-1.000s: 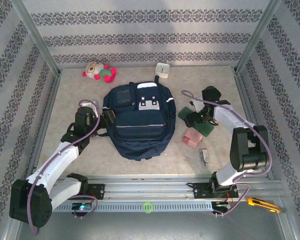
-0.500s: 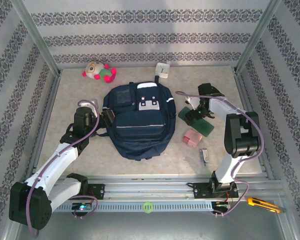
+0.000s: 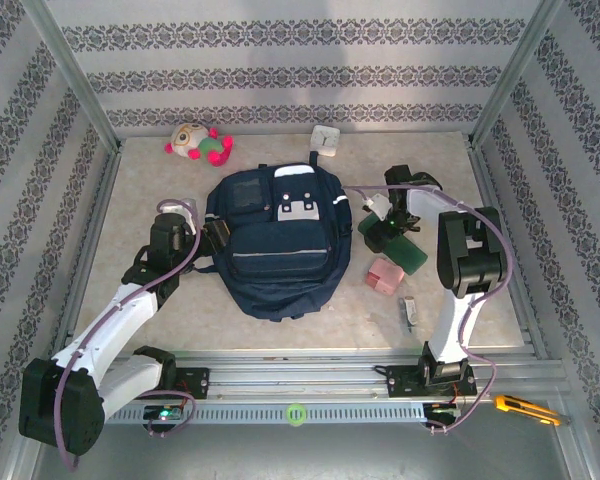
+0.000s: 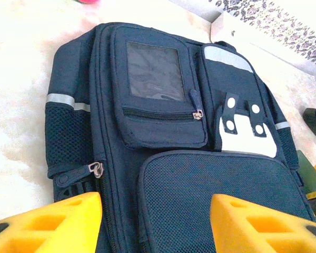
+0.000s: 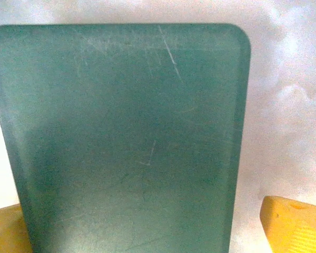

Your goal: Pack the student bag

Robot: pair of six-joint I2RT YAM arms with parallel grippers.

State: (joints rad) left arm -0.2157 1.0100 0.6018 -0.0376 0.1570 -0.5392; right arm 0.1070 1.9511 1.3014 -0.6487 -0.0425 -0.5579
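Note:
The green case is between my fingertips, which are on either side at its long sides, one behind its edge. My right gripper needs to close now. Closing now would hold the case.
The student bag (image 3: pixel 280 245), navy blue with white trim, lies flat in the middle of the table. My left gripper (image 3: pixel 216 236) sits at its left side. In the left wrist view its yellow fingers (image 4: pixel 52 224) stand apart over the bag's mesh front pocket (image 4: pixel 216 195), near a side zip pull (image 4: pixel 97 168), pinching nothing. My right gripper (image 3: pixel 386 223) hangs over a flat dark green case (image 3: pixel 412 255) to the right of the bag. The right wrist view looks straight down on the green case (image 5: pixel 126 137), and the right gripper (image 5: pixel 150 232) is open wide, with its right fingertip (image 5: pixel 295 224) clear of the case's edge.
A pink box (image 3: pixel 384 273) and a small white item (image 3: pixel 409 310) lie in front of the green case. A plush toy (image 3: pixel 198 143) and a white square object (image 3: pixel 325 139) sit at the back. A yellow cutter (image 3: pixel 525 408) rests by the front rail.
The right gripper has dropped lower over the green case. The left arm and the bag have stayed put.

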